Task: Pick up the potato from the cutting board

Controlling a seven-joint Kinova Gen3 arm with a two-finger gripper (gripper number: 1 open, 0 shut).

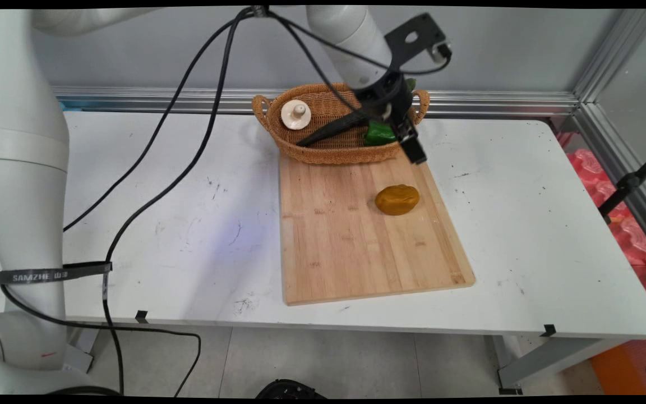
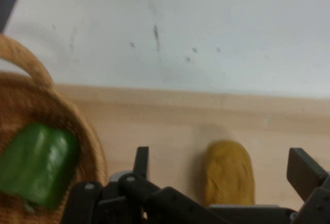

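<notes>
The robot's gripper will next grab the yellow-brown potato [image 1: 397, 200] by its long sides, so that it can add the potato to the wicker basket [image 1: 337, 154].
My gripper [image 1: 411, 147] hangs over the right end of a wicker basket [image 1: 323, 151], tilted down toward the wooden cutting board [image 1: 356, 247]. It is open and holds nothing. In the hand view its fingers [image 2: 303, 168] stand wide apart, with a yellow-brown potato [image 2: 228, 175] on the board seen between them. The potato [image 1: 397, 200] lies on the board's far right part, a short way below the gripper. A green pepper [image 1: 378, 133] rests in the basket right beside the gripper, and in the hand view the green pepper [image 2: 38, 164] shows at lower left inside the basket's rim [image 2: 77, 126].
A white round knobbed piece [image 1: 296, 114] lies in the basket's left half. Black cables [image 1: 199, 146] hang from the arm across the table's left side. Red packaging [image 1: 626, 224] and a black stand leg [image 1: 631, 182] sit beyond the table's right edge.
</notes>
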